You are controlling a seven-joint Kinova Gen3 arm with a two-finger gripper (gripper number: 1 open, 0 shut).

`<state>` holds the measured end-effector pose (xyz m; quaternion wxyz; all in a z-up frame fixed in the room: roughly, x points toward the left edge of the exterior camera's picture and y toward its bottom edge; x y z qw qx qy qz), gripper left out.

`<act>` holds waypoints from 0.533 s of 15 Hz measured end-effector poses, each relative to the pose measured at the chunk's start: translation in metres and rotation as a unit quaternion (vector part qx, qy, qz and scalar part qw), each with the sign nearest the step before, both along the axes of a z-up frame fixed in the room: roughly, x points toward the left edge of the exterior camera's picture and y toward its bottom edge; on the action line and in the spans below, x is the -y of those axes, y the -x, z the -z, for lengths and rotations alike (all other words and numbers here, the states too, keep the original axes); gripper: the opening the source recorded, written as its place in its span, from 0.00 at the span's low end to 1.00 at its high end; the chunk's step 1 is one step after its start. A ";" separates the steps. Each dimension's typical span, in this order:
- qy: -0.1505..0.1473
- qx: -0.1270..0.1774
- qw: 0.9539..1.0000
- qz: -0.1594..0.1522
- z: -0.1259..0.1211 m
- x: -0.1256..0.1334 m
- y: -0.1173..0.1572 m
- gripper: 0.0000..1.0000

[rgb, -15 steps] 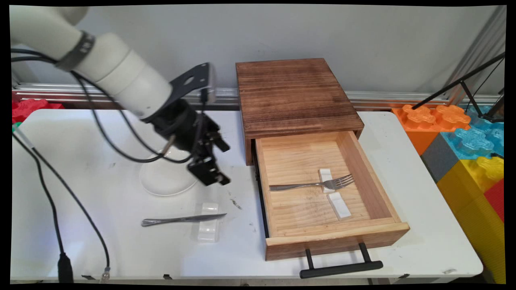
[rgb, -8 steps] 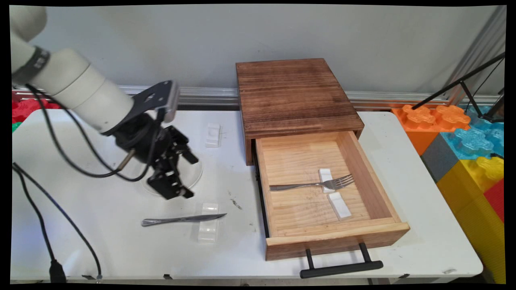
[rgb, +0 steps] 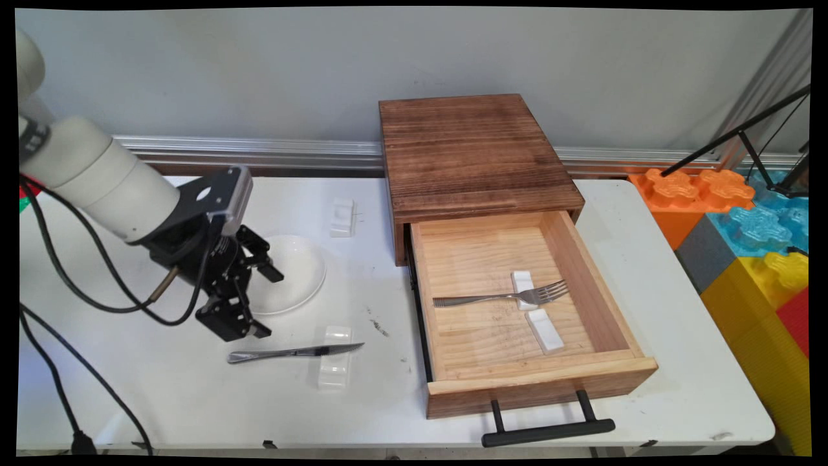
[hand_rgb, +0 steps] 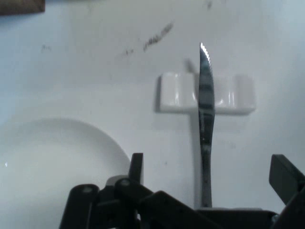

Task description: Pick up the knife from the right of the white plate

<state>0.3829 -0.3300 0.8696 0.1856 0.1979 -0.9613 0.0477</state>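
My gripper picks up the steel knife by its handle (rgb: 272, 354) next. Then my gripper sets the knife across the empty white rest in the drawer (rgb: 545, 331).
My black gripper (rgb: 266, 304) hangs open and holds nothing, low over the table at the near left rim of a white plate (rgb: 297, 268). Just in front of it lies a steel knife (rgb: 294, 353), its blade resting across a white rest (rgb: 334, 370) and its handle pointing left. In the hand view the knife (hand_rgb: 206, 119) runs up between my two fingers, with my gripper (hand_rgb: 209, 171) straddling its handle end. The rest (hand_rgb: 176, 93) lies crosswise under the blade, and the plate (hand_rgb: 52, 157) fills the lower left.
A dark wooden box (rgb: 472, 152) stands at the back, its pale drawer (rgb: 585, 268) pulled open toward the near edge. Inside, a fork (rgb: 501, 298) lies on a white rest (rgb: 521, 280) beside a second one (rgb: 544, 330). Another rest (rgb: 341, 217) sits behind the plate. Coloured blocks (rgb: 750, 226) stand at the right.
The arm has swung left and toward the near edge, carrying the gripper from above the plate down to the knife's handle end. The knife, plate and drawer have stayed put.
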 end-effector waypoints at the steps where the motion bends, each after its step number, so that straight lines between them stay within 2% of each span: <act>1: 0.000 0.004 1.000 0.000 0.005 -0.001 -0.002 1.00; 8: -0.018 0.022 1.000 -0.006 0.038 -0.006 0.003 1.00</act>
